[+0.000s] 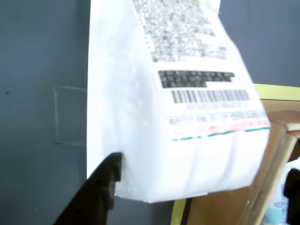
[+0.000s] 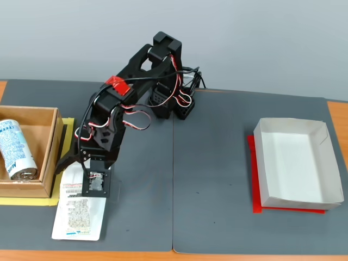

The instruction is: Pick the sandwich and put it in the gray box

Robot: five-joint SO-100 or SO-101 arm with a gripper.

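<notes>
I need to grab the sandwich package next with my gripper by its green-lined end [image 1: 206, 161]. Then it can go into the gray box.
The sandwich [image 2: 79, 211] is a flat white wrapped package with a black barcode label, lying on the dark mat at the front left of the fixed view. It fills the middle of the wrist view as sandwich [image 1: 154, 117]. My gripper [image 2: 81, 176] hangs over its far end. In the wrist view the gripper [image 1: 201, 173] stands open: one black finger [image 1: 101, 187] touches the package's left edge, and the other sits at the right border, a little clear of it. The gray box [image 2: 321, 163] rests on a red patch at the right, far from the gripper.
A brown wooden box [image 2: 51, 155] holding a white-and-teal can [image 2: 16, 149] stands on a yellow patch just left of the sandwich; its wall [image 1: 276, 154] shows in the wrist view. The arm's base [image 2: 168, 103] is at the back centre. An orange table edge runs along the front.
</notes>
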